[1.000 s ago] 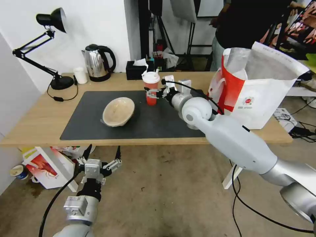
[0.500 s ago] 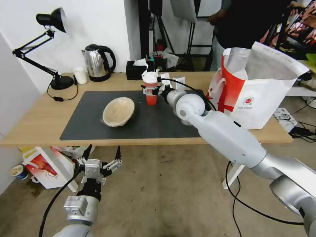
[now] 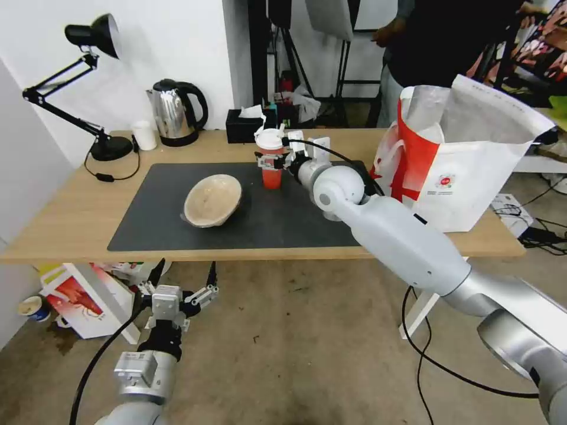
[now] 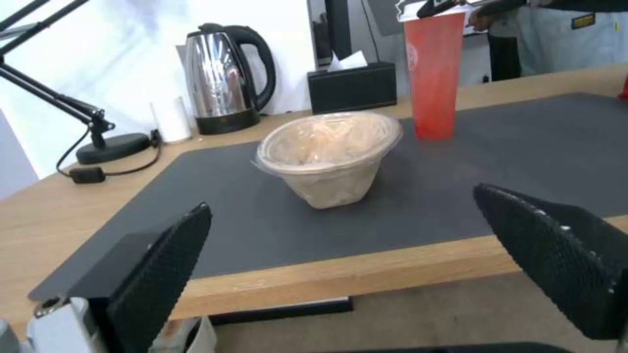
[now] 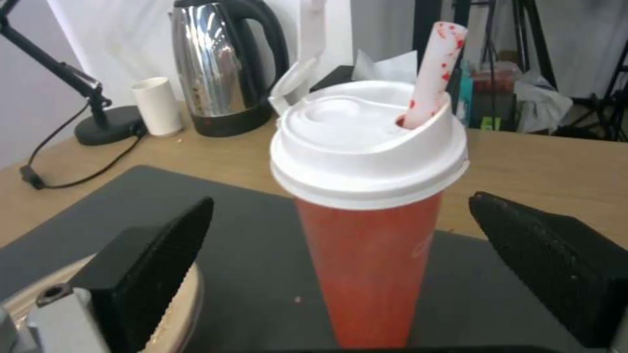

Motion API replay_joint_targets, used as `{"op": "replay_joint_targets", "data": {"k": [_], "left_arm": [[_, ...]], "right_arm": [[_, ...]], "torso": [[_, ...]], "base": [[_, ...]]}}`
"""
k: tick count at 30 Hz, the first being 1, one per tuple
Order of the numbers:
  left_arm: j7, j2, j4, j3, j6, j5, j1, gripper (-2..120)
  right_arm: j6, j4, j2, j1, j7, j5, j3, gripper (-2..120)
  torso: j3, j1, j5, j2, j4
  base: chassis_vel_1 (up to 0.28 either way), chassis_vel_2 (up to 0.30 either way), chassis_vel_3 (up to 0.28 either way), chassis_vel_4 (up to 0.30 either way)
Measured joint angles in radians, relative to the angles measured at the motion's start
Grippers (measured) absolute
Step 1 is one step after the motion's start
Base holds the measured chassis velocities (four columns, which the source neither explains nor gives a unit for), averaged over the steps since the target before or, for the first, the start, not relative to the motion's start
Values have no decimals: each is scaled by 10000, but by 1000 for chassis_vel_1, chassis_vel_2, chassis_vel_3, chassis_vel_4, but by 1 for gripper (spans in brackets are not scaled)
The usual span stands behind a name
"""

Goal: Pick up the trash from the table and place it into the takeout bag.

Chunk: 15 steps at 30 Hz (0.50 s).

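Note:
My right gripper grabs the tall red cup by its lower part [image 3: 271, 178] next, to put the trash into the takeout bag [image 3: 472, 171].
The tall red cup [image 3: 271, 171] with its white lid [image 5: 366, 147] and a straw stands upright at the back of the dark mat [image 3: 283, 221] on the table [image 3: 71, 212]. My right gripper [image 3: 274, 160] is open, one finger on each side of the cup [image 5: 370, 274] and apart from it. A shallow beige bowl [image 3: 212, 199] sits on the mat left of the cup, also seen as bowl [image 4: 327, 157] from the left wrist. The takeout bag [image 3: 472, 171] stands open on the table's right end. My left gripper [image 3: 180, 286] hangs open in front of the table's front edge.
A kettle [image 3: 174, 112], a desk lamp [image 3: 88, 88], a small white cup [image 3: 143, 134] and a black tissue box [image 3: 243, 127] line the table's back edge. A red-and-white box [image 3: 82, 298] lies on the floor at the left. Cables trail on the floor at the right.
My right arm has reached farther over the mat, bringing its open fingers up around the red cup. The left arm, the bowl and the bag have stayed still.

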Motion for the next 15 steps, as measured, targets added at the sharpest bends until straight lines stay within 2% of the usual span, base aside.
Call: {"op": "replay_joint_targets", "data": {"k": [15], "left_arm": [[0,0,0,0,0,0,0,100]], "right_arm": [[-39,-1257,536,274,-359,-100,83,100]], "torso": [[0,0,0,0,0]], "base": [[0,0,0,0]]}}
